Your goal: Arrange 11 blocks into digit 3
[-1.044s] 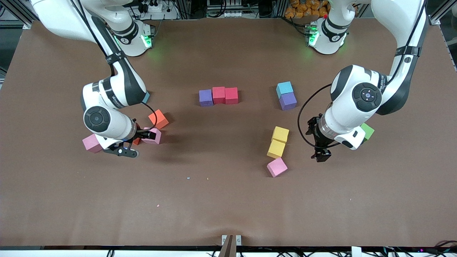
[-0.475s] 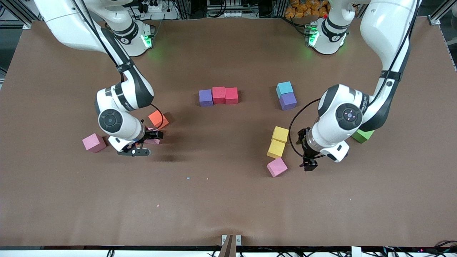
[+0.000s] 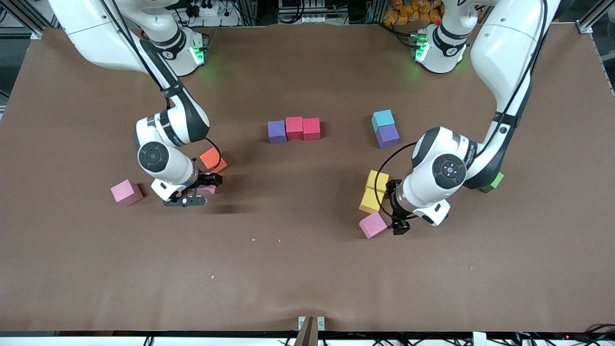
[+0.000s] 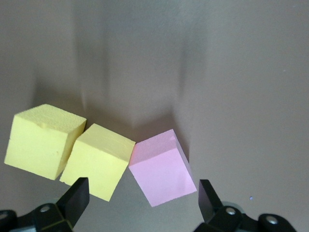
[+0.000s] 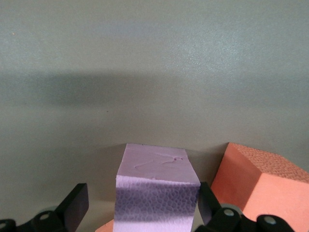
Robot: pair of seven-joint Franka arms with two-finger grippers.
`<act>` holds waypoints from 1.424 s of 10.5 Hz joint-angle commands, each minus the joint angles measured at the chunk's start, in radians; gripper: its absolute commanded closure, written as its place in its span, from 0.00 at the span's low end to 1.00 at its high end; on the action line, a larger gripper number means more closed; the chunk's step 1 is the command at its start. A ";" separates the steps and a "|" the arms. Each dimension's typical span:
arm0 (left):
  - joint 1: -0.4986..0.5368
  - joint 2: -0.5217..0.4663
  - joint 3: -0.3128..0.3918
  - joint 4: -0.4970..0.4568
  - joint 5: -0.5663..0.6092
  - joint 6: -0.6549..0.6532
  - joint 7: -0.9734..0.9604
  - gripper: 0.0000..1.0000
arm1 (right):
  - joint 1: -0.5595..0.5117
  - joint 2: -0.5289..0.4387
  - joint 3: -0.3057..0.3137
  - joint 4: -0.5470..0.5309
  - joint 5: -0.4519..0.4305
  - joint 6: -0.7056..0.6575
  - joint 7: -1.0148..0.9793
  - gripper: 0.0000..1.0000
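My right gripper's fingers stand low beside the pink block's sides, beside the orange block (image 3: 212, 158) (image 5: 268, 193), so my right gripper closes on the pink block next.
A purple block (image 3: 276, 131) and two red blocks (image 3: 302, 128) form a row at mid-table. Another purple block (image 3: 387, 136) sits against a light-blue cube (image 3: 383, 118). Two yellow blocks (image 3: 374, 191) touch, with a pink block (image 3: 373, 225) just nearer the camera. My left gripper (image 3: 394, 214) hangs open beside that pink block (image 4: 161, 174), which lies partly between its fingers. My right gripper (image 3: 204, 185) is open, low around a second pink block (image 5: 157, 193) that is next to an orange block (image 3: 211, 158). A third pink block (image 3: 126, 192) lies toward the right arm's end.
A green cube (image 3: 491, 182) peeks out from under the left arm. A sliver of a second orange block (image 5: 104, 226) shows under the right gripper. Bare brown tabletop (image 3: 298, 269) stretches along the camera's side.
The left gripper has swung from near the green cube to the pink block by the yellow pair. The right gripper has shifted toward the pink block beside the orange one, uncovering the outer pink block.
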 commanded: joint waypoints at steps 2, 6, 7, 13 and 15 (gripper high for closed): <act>-0.027 0.052 0.005 0.037 -0.024 0.107 -0.181 0.00 | -0.011 -0.024 0.003 -0.076 -0.055 0.076 -0.012 0.37; -0.018 0.072 0.008 0.035 -0.024 0.190 -0.364 0.00 | 0.001 -0.020 0.001 -0.012 -0.068 0.059 -0.005 1.00; -0.018 0.086 0.010 0.035 -0.026 0.224 -0.385 0.00 | 0.024 -0.018 0.003 0.026 -0.057 0.035 0.008 1.00; -0.036 0.135 0.026 0.068 -0.019 0.279 -0.520 0.00 | 0.254 0.060 0.015 0.198 -0.051 -0.077 0.218 1.00; -0.045 0.129 0.022 0.066 -0.022 0.279 -0.523 0.00 | 0.276 0.072 0.077 0.194 -0.049 -0.077 0.239 1.00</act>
